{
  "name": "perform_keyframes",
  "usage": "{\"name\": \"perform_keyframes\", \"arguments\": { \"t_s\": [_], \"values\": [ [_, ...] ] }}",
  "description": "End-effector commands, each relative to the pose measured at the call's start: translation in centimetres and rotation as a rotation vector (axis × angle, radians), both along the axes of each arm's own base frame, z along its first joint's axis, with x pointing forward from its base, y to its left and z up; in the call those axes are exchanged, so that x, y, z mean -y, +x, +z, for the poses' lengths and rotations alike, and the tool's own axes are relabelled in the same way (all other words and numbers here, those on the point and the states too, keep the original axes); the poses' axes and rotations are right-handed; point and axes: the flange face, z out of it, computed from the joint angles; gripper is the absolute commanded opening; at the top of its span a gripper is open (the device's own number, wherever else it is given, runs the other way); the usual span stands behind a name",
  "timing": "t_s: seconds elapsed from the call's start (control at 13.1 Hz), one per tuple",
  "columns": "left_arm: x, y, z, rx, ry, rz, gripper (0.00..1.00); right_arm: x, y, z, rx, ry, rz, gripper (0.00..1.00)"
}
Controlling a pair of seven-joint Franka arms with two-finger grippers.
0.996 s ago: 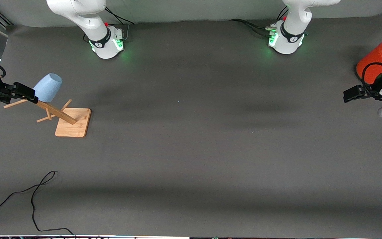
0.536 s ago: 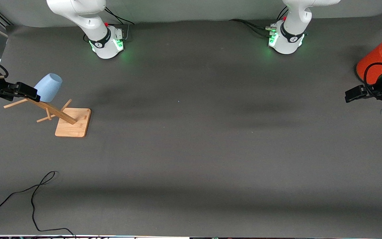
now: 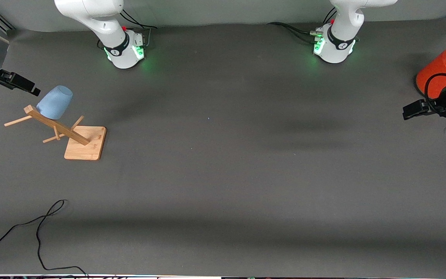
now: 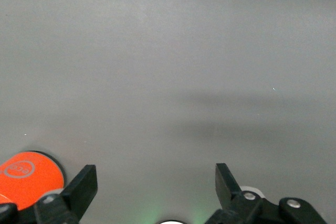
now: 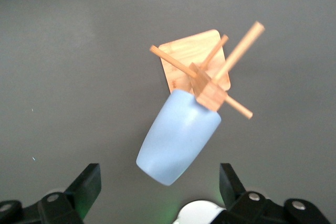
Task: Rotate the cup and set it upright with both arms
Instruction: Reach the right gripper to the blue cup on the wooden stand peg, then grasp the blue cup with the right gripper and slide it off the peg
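Observation:
My right gripper grabs the cup next, around the middle of its body [image 3: 55,102] [image 5: 177,138], since the rack's post and pegs crowd the cup's opening.
The light-blue cup [image 3: 54,102] hangs mouth-down and tilted on a peg of the wooden rack [image 3: 84,142], toward the right arm's end of the table. Its base points up at my right gripper [image 3: 29,88], which is open and holds nothing, apart from the cup, above that end of the table. In the right wrist view the cup [image 5: 178,135] sits below the open right gripper [image 5: 159,174], with the rack [image 5: 207,77] under it. My left gripper [image 3: 410,110] waits open at the left arm's end of the table; the left wrist view shows the left gripper [image 4: 155,176] holding nothing.
A large orange cylinder with a grey lid [image 3: 439,71] stands at the left arm's end, close to the left gripper, and appears as the orange cylinder [image 4: 29,174] in the left wrist view. A black cable [image 3: 39,228] lies on the mat near the front camera.
My right gripper has drawn back from beside the cup's base, toward the robots' side. The cup stays on the rack peg. The left arm has barely moved.

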Motion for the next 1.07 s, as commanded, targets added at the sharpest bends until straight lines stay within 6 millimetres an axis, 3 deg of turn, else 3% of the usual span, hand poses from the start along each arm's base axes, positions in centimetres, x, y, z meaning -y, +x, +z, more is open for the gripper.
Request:
{"name": "perform_keyframes", "arguments": {
  "t_s": [0.0, 0.31, 0.77, 1.0],
  "values": [
    [0.2, 0.4, 0.5, 0.009, -0.010, -0.009, 1.00, -0.6, -0.5, -0.2, -0.001, -0.009, -0.207, 1.00],
    [0.1, 0.4, 0.2, 0.001, -0.012, -0.010, 1.00, -0.4, -0.3, -0.4, -0.008, -0.026, -0.477, 1.00],
    [0.7, 0.4, 0.3, 0.005, -0.013, -0.015, 1.00, 0.8, -0.2, -7.9, 0.027, -0.015, -0.530, 1.00],
    [0.7, 0.4, 0.2, -0.002, -0.013, -0.015, 1.00, 1.3, -0.3, -10.4, 0.010, -0.016, -0.543, 1.00]
  ]
}}
